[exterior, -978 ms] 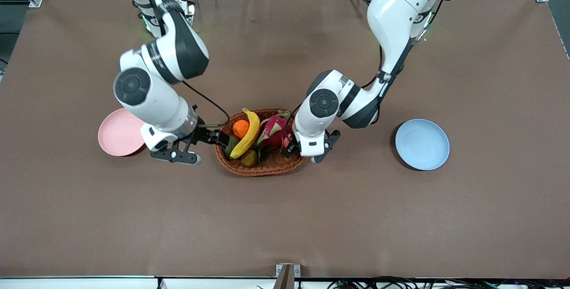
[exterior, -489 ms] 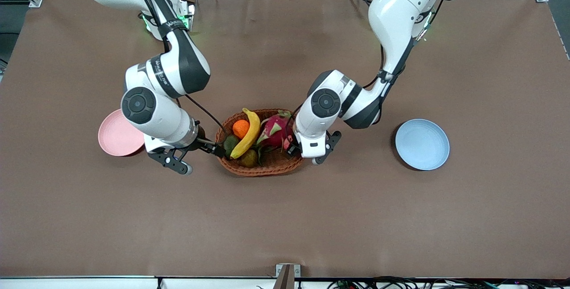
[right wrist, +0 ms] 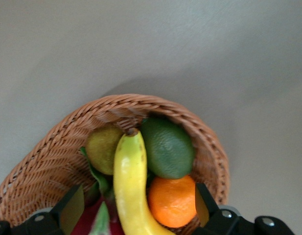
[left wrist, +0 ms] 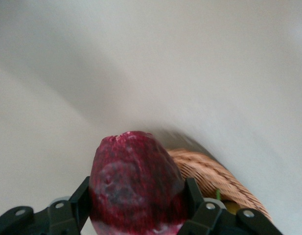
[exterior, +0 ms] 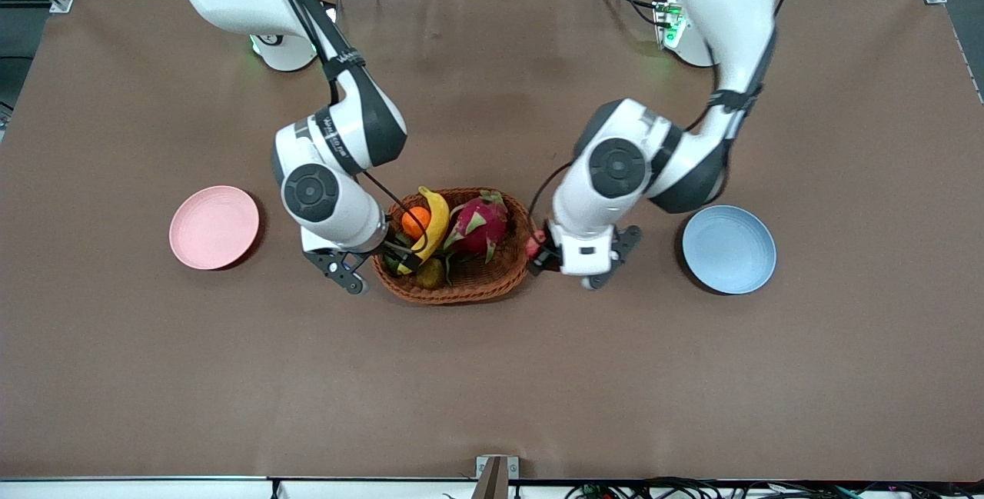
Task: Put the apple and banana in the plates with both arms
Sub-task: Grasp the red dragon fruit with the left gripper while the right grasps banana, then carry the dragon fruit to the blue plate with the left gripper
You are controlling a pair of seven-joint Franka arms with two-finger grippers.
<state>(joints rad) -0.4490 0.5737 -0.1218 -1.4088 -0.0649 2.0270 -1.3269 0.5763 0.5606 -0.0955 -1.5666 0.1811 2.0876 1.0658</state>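
Observation:
The banana should go to the pink plate (exterior: 214, 227), so my right gripper needs to grab the banana by its middle (exterior: 431, 231) next.
My left gripper (exterior: 540, 250) is shut on the dark red apple (exterior: 536, 238), just outside the wicker basket's rim, between the basket and the light blue plate (exterior: 729, 248). In the left wrist view the apple (left wrist: 136, 186) fills the gap between the gripper's fingers (left wrist: 137, 198). The yellow banana (exterior: 437, 216) lies in the basket. My right gripper (exterior: 400, 253) is open over the basket's end toward the right arm. In the right wrist view its fingers (right wrist: 136, 208) stand either side of the banana (right wrist: 131, 191) and an orange. The pale pink plate (exterior: 214, 227) is empty.
The brown wicker basket (exterior: 461, 289) also holds an orange (exterior: 416, 221), a pink dragon fruit (exterior: 478, 226), a green round fruit (right wrist: 168, 147) and a yellow-green fruit (right wrist: 104, 147). Both plates lie on a brown table, one at each end of the basket.
My left gripper has come out of the basket with the apple and moved toward the blue plate. My right gripper has moved from beside the pink plate to over the basket.

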